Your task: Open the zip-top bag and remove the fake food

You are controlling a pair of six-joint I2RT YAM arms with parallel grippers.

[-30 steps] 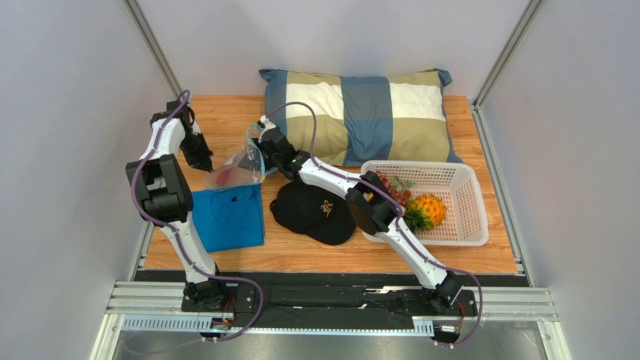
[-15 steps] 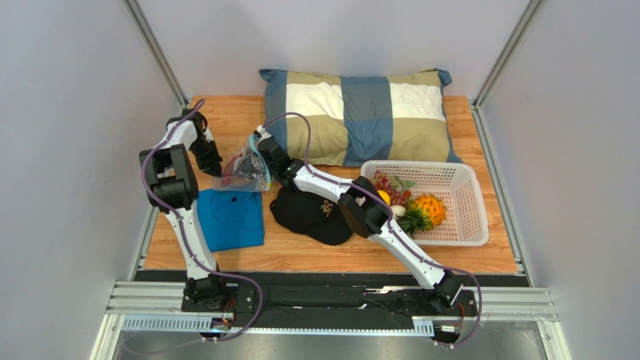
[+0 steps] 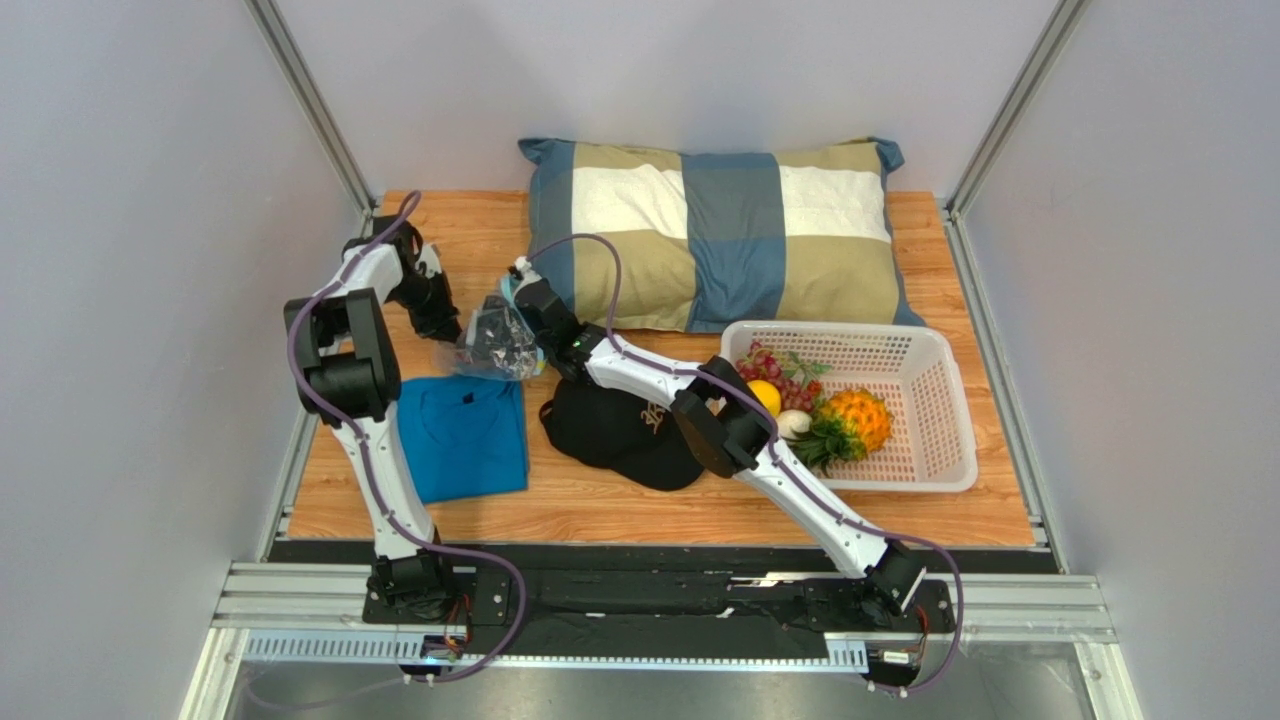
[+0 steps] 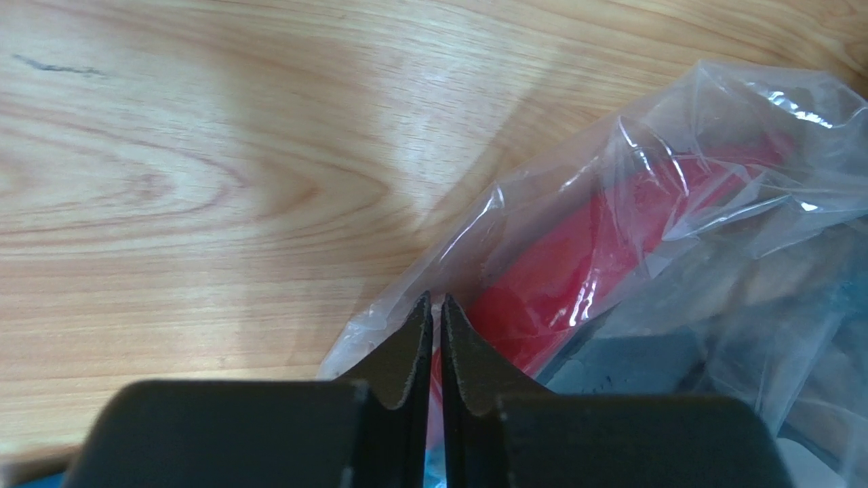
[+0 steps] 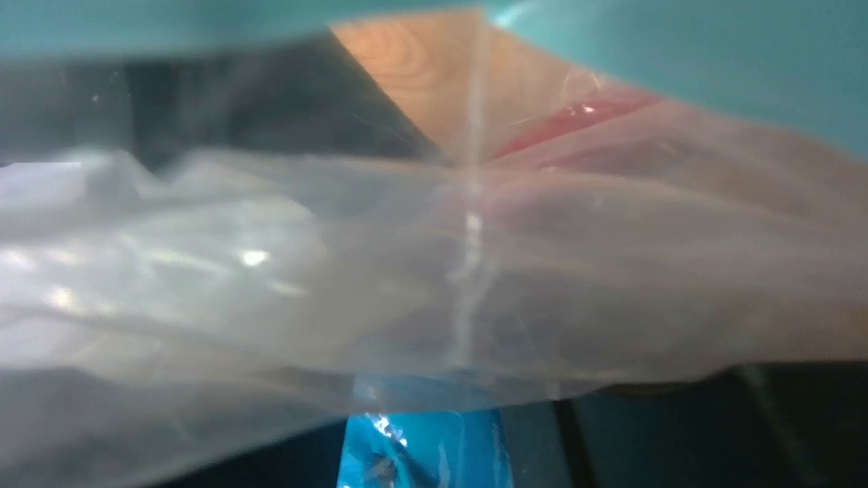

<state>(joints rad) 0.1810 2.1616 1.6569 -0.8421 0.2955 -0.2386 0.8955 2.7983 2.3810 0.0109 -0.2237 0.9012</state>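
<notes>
I need to grab the red chili (image 4: pixel 596 239) with my right gripper by its end nearest the teal strip. Then I can take the chili out through the bag's opening.
The clear zip-top bag (image 3: pixel 490 345) lies crumpled on the wood behind the blue shirt, between my two grippers. Through its plastic (image 4: pixel 713 142) a red chili (image 4: pixel 596 239) shows. My left gripper (image 3: pixel 445 327) is at the bag's left end, its jaws (image 4: pixel 434 301) pressed together on a fold of the plastic. The right gripper (image 3: pixel 528 309) is at the bag's right end. In the right wrist view the bag (image 5: pixel 408 254) and its teal strip cover most of the lens, and parts of the dark fingers show at the bottom. Pineapple (image 3: pixel 858 420), lemon (image 3: pixel 766 395), grapes (image 3: pixel 771 368) and a white vegetable (image 3: pixel 793 423) lie in the basket.
A white basket (image 3: pixel 939 435) stands at the right. A checked pillow (image 3: pixel 721 233) lies along the back. A black cap (image 3: pixel 624 420) sits under the right forearm. The folded blue shirt (image 3: pixel 463 435) lies in front of the bag.
The bag was held over the wood behind the shirt; it has come down onto the wood. Both grippers moved with it downward.
</notes>
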